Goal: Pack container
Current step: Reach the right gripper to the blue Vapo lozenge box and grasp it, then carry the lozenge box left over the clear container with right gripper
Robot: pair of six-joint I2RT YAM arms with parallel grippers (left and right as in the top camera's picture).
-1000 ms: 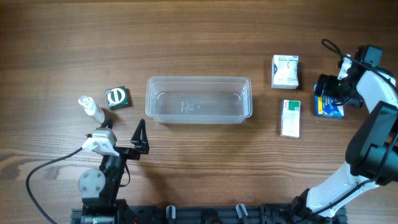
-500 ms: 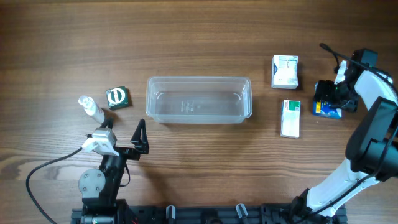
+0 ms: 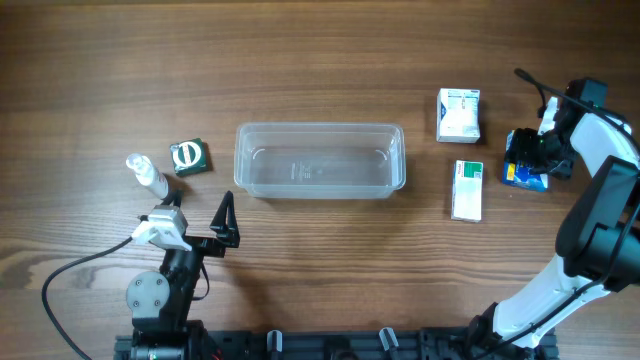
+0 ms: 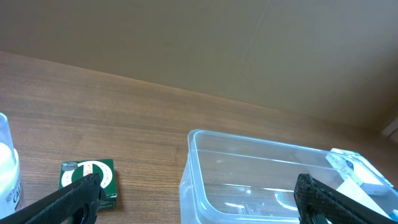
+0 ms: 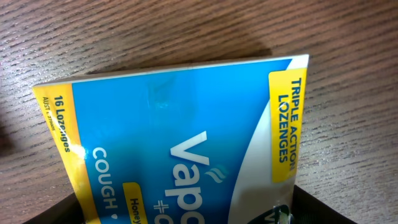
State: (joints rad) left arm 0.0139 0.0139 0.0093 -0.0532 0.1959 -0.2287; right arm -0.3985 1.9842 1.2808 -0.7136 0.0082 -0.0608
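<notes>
The lozenge box would come up with the robot's right gripper if it lifted now, because a dark finger closes on each of the box's opposite sides.
The clear plastic container (image 3: 320, 160) stands empty at the table's middle; in the left wrist view (image 4: 280, 180) it is just ahead. My left gripper (image 3: 198, 222) is open and empty, raised at the near left, its fingers wide apart (image 4: 199, 199). My right gripper (image 3: 527, 155) is at the far right, down on a blue and yellow lozenge box (image 3: 525, 178). In the right wrist view the box (image 5: 186, 124) fills the frame, with a dark finger (image 5: 186, 214) pressed against each side.
A green box (image 3: 188, 157) (image 4: 87, 180) and a small clear bottle (image 3: 148, 175) (image 4: 7, 168) lie left of the container. A white box (image 3: 459, 114) and a green-and-white box (image 3: 467, 189) lie right of it.
My right gripper shifted slightly left and down onto the blue box between one second and half a second ago, then held still. The left arm has not moved.
</notes>
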